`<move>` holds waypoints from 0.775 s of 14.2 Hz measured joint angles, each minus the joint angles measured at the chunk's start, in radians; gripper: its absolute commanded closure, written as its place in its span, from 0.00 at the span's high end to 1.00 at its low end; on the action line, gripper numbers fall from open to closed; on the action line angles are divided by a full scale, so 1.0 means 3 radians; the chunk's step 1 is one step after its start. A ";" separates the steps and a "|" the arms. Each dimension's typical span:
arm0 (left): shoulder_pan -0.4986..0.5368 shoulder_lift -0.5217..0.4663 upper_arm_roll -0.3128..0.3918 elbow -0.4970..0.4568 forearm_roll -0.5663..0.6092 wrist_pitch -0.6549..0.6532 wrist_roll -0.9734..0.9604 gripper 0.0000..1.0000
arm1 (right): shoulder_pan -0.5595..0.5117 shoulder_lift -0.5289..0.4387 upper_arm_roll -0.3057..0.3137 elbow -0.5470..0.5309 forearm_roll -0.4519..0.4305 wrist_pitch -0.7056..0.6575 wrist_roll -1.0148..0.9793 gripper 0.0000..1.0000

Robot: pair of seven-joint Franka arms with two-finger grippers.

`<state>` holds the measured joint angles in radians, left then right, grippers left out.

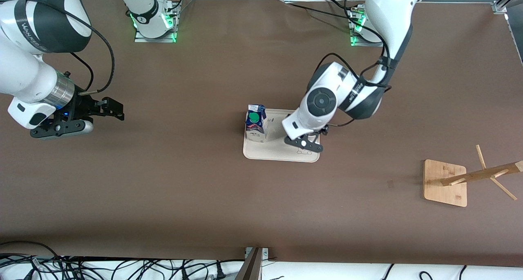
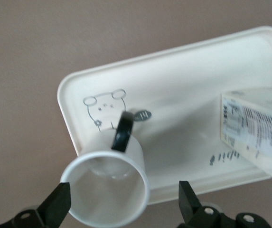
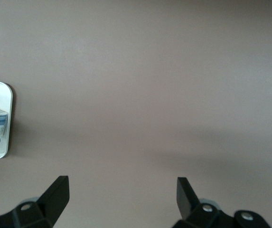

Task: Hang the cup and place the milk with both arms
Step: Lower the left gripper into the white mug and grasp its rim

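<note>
The white mug's black handle should stay free to hang on the rack, so my left gripper needs to grab the mug by its rim next.
The cup (image 2: 108,187) is a white mug with a black loop handle (image 2: 124,132). It stands on a cream tray (image 2: 173,80) near one corner. My left gripper (image 2: 124,209) hangs open just above it, one finger on each side of the rim and not gripping. In the front view the left hand (image 1: 305,144) hides the cup. The milk (image 1: 256,124), a blue and white carton with a green cap, stands upright at the tray's (image 1: 282,155) end toward the right arm. My right gripper (image 1: 110,108) waits open over bare table, with nothing between its fingers (image 3: 55,194).
A wooden cup rack (image 1: 445,182) with slanted pegs stands on a square base toward the left arm's end of the table, nearer the front camera than the tray. Cables lie along the table's front edge. The right wrist view catches a tray corner (image 3: 5,92).
</note>
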<state>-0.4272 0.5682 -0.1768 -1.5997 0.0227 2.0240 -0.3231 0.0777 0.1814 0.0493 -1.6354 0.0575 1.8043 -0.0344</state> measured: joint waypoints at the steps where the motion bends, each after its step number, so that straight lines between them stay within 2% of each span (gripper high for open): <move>1: -0.0025 -0.0101 -0.0003 -0.0148 0.0001 0.0047 -0.0003 1.00 | 0.0002 0.0007 0.0000 0.0000 0.0000 -0.0009 0.0000 1.00; 4: -0.0034 -0.0323 -0.0029 -0.0554 0.0001 0.0299 -0.0004 1.00 | 0.0009 0.0025 0.0000 0.0000 0.0000 -0.0017 0.0000 1.00; 6: -0.0033 -0.0358 -0.0029 -0.0751 0.0002 0.0539 -0.0008 1.00 | 0.0010 0.0028 0.0000 0.0000 0.0000 -0.0023 0.0000 1.00; 11: -0.0033 -0.0352 -0.0029 -0.0958 0.0002 0.0813 -0.0021 1.00 | 0.0011 0.0029 0.0000 0.0000 0.0000 -0.0028 0.0000 1.00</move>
<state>-0.4372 0.4626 -0.1854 -1.8871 0.0232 2.2678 -0.3294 0.0810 0.1900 0.0493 -1.6354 0.0575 1.7958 -0.0344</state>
